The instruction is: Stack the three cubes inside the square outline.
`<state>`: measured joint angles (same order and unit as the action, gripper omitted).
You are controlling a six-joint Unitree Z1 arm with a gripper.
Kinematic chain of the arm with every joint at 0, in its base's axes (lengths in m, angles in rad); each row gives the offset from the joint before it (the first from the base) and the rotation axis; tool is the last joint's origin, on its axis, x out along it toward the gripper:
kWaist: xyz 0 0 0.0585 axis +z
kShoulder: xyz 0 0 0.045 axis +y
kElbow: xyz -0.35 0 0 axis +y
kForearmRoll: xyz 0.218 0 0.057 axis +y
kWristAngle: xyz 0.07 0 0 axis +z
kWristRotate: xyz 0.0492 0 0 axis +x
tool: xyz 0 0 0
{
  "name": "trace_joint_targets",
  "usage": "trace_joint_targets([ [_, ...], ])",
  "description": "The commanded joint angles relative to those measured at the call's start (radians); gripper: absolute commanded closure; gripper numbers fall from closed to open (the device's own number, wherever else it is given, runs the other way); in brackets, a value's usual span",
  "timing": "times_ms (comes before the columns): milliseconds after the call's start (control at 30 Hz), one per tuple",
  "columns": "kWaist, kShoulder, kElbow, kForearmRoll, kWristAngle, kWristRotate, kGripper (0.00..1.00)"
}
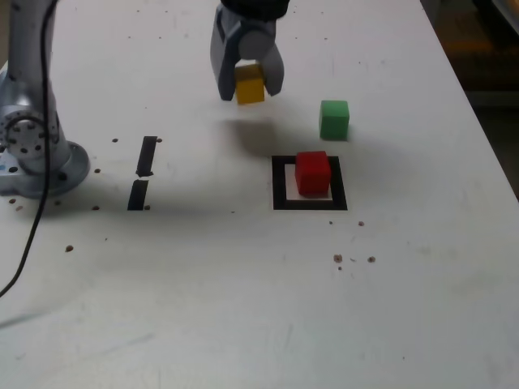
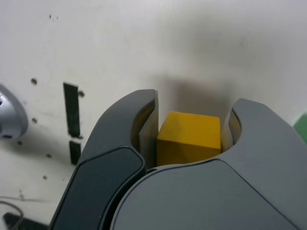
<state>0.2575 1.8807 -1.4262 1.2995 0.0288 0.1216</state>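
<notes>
My gripper holds the yellow cube and should keep holding it for now, because the yellow cube hangs well short of the red cube. It needs to move about 15 cm across, over the red cube, and about 3 cm down before it lets go.
My gripper (image 1: 250, 91) is shut on the yellow cube (image 1: 250, 83) and holds it above the table, its shadow lying below. In the wrist view the yellow cube (image 2: 189, 137) sits squeezed between the two dark fingers (image 2: 144, 120). The red cube (image 1: 312, 172) stands inside the black square outline (image 1: 280, 185), to the exterior view's right of and nearer than the gripper. The green cube (image 1: 334, 118) rests on the table just behind the outline; a sliver of the green cube (image 2: 301, 128) shows at the wrist view's edge.
Two short black strips (image 1: 143, 172) lie on the white table toward the exterior view's left, also visible as strips (image 2: 72, 115) in the wrist view. The arm's silver base (image 1: 32, 146) and a black cable (image 1: 32, 235) stand at far left. Small brown specks dot the table.
</notes>
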Motion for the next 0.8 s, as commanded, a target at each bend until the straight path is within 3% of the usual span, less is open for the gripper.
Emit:
trace_joint_targets([
  [0,-0.027,-0.011,-0.028,0.038,-0.012,0.003,0.77],
  [133,-0.113,-0.021,-0.109,0.105,-0.026,-0.006,0.77],
  [300,-0.194,-0.014,-0.187,0.118,-0.029,-0.061,0.78],
  [767,-0.268,0.120,-0.294,0.122,-0.048,-0.129,0.79],
])
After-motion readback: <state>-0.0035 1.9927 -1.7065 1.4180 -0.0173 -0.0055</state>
